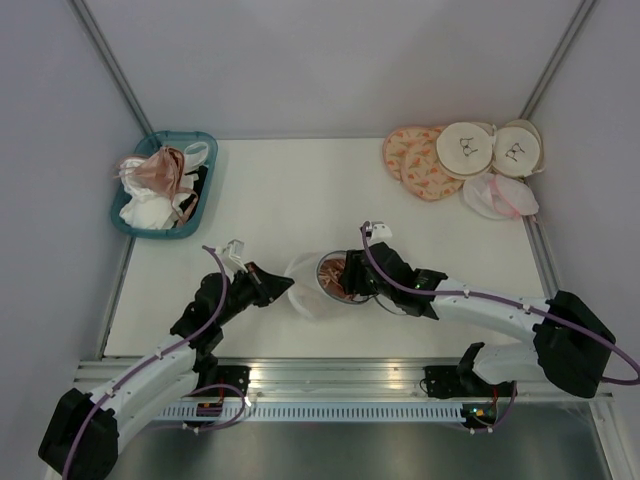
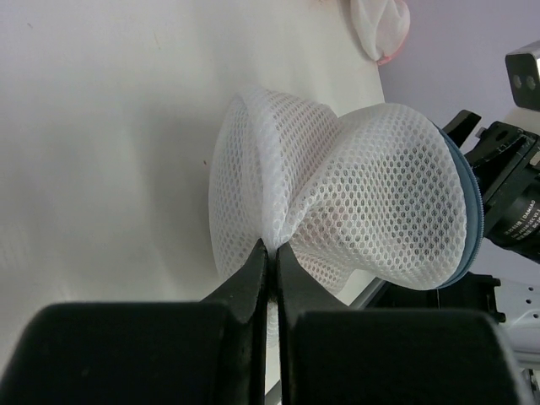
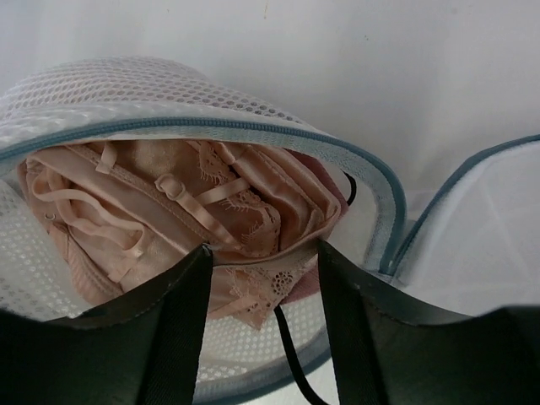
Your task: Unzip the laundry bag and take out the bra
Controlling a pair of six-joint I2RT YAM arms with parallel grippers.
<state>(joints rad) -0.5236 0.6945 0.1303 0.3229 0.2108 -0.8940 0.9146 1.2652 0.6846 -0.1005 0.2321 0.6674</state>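
Observation:
The bag's rim should stay free for the removal, so the robot's right gripper will next grab the pink satin bra by its satin edge (image 3: 267, 257).
The laundry bag (image 1: 303, 292) is a white mesh drum lying on its side at the table's near middle, its blue-grey zipped rim (image 3: 253, 126) open toward the right arm. The round lid (image 3: 481, 236) hangs open to the right. A peach lace bra (image 3: 169, 202) fills the bag (image 2: 354, 194) and shows in its mouth (image 1: 335, 275). My left gripper (image 1: 283, 284) is shut on a pinch of the bag's mesh (image 2: 272, 249). The right gripper (image 1: 352, 283) is at the mouth, jaws apart, with the bra's lace edge between its fingertips (image 3: 263, 247).
A teal basket (image 1: 213, 170) of pale garments stands at the back left. Peach patterned round pouches (image 1: 415, 160), cream round pouches (image 1: 470, 150) and another white mesh bag (image 1: 500, 195) lie at the back right. Grey walls enclose the table.

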